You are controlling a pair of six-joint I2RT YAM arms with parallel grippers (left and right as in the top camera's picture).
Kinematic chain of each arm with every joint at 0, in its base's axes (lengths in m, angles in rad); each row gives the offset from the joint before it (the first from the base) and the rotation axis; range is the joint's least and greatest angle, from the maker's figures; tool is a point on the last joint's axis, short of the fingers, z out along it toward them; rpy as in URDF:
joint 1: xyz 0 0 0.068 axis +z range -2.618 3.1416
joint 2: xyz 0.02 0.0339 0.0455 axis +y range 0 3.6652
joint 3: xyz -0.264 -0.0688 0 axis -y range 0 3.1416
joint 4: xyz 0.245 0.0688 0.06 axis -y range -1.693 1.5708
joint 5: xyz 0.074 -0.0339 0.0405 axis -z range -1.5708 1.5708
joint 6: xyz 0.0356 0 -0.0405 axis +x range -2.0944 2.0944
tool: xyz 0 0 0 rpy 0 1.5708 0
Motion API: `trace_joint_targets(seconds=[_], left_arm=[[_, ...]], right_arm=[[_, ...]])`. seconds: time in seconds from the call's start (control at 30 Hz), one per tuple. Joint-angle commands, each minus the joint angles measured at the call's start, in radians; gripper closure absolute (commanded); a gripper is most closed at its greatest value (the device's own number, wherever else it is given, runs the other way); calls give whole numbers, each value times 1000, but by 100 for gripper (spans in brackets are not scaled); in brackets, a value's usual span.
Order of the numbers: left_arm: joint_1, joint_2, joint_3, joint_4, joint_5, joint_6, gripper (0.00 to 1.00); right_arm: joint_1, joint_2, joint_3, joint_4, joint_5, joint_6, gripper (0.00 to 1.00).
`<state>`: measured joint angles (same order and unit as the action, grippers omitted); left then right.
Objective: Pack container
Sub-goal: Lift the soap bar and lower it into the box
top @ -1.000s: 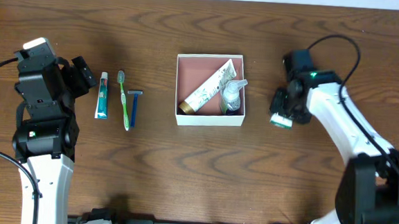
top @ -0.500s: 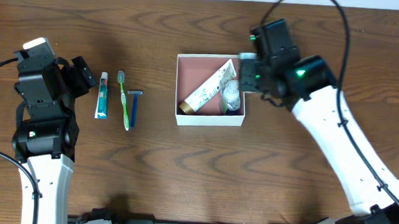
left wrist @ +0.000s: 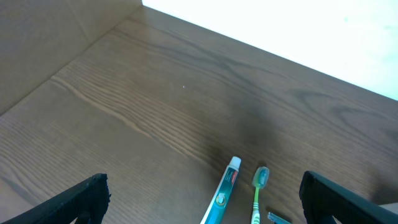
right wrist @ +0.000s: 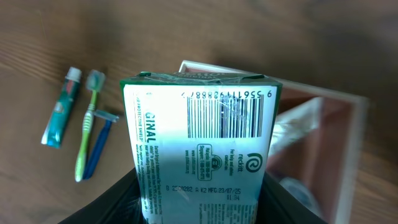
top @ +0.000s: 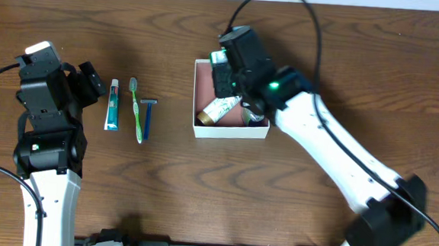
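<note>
The carton's far end (top: 218, 55) sticks out past the container's far rim (top: 203, 60), so my right gripper should keep holding the carton and lower it about 6 cm first, until it is inside the container's sides, before letting go.
The container (top: 230, 131), a shallow white-walled box with a reddish floor, stands mid-table and holds a cream tube (top: 220, 108) and a clear bottle, mostly hidden under my right arm. My right gripper (top: 224, 70) is shut on a green-and-white carton (right wrist: 199, 130) and holds it over the container's far left corner (right wrist: 348, 124). A teal toothpaste tube (top: 112, 106), green toothbrush (top: 136, 109) and blue razor (top: 147, 117) lie left of the container. My left gripper (left wrist: 199, 208) is open and empty, just short of the toothpaste (left wrist: 222, 193) and toothbrush (left wrist: 257, 193).
The toothpaste (right wrist: 61, 116), toothbrush (right wrist: 87, 124) and razor (right wrist: 98, 140) also show in the right wrist view, left of the carton. Bare wooden tabletop (top: 199, 198) surrounds everything.
My right arm has swung left from beside the container's right side, carrying the carton, and now hovers over the container's far left corner. The left arm has not moved.
</note>
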<state>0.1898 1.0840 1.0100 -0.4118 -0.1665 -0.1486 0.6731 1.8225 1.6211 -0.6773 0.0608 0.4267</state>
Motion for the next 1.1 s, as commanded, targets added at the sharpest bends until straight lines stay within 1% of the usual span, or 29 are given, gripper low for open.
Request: trace_joint_targets(seconds=[0.0,0.07,0.13,0.2,0.27,0.33,0.6,0.7,0.87,0.97,1.07], left_arm=[[5,0,23,0,-1,17,2],[5,0,23,0,-1,18,2],[5,0,23,0,-1,17,2],[5,0,23,0,-1,17,2],[5,0,23,0,-1,17,2],[5,0,23,0,-1,17,2],[5,0,23,0,-1,17,2],[5,0,23,0,-1,18,2],[5,0,23,0,-1,17,2],[5,0,23,0,-1,17,2],[5,0,23,1,7,4,2]], right_arm=[[8,69,15,41,14,61,58],[8,100,15,76,14,84,58],[8,126,15,113,13,87,52],[8,144,15,140,13,93,44],[8,155,15,155,13,93,42],[8,155,15,162,5,93,38],[8,95,47,154,-25,85,36],[3,46,71,115,-11,43,33],[-51,-79,87,9,6,36,27],[-117,-163,87,-69,6,37,23],[-227,-243,87,-163,0,45,19]])
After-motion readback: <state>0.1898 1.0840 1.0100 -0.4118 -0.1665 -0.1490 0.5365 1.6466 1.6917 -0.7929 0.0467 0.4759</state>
